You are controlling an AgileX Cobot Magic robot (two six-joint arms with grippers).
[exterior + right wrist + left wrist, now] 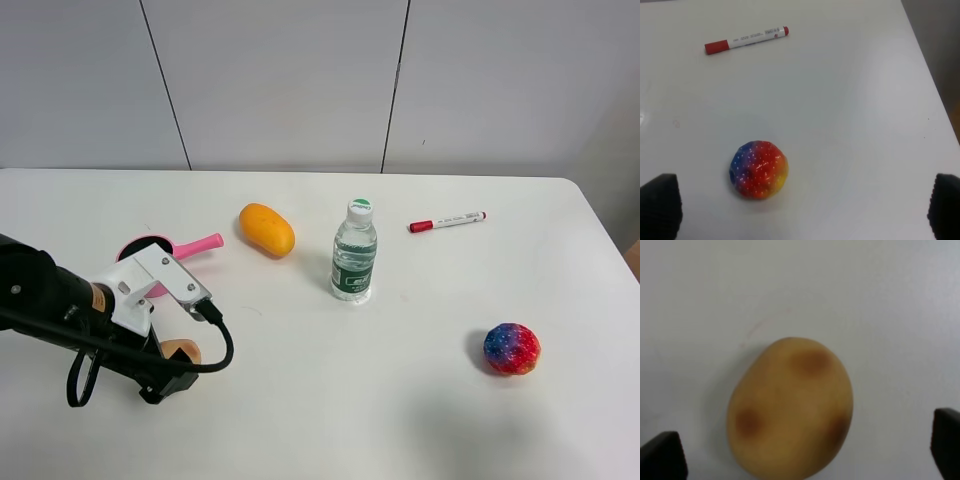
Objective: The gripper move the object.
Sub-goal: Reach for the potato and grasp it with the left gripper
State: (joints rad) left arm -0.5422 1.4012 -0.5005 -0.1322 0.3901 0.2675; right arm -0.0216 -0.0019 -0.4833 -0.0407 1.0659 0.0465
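The potato [790,415] should move over the white table, so the left gripper next needs to grab it by its rounded sides.
The potato [790,415], tan with brown spots, lies on the white table. In the exterior high view only a bit of it [186,350] shows behind the left arm. My left gripper [804,450] is open, with one black fingertip on each side of the potato and a gap on both sides; in the exterior high view it [172,366] is at the lower left, low over the table. My right gripper [802,207] is open and empty above the table's right part; it does not show in the exterior high view.
An orange-yellow mango [266,229], a water bottle [354,262] and a red-capped marker [447,221] are mid-table. A red-blue speckled ball [512,348] lies at the right, also in the right wrist view [759,169]. A pink handled dish [195,245] sits behind the left arm.
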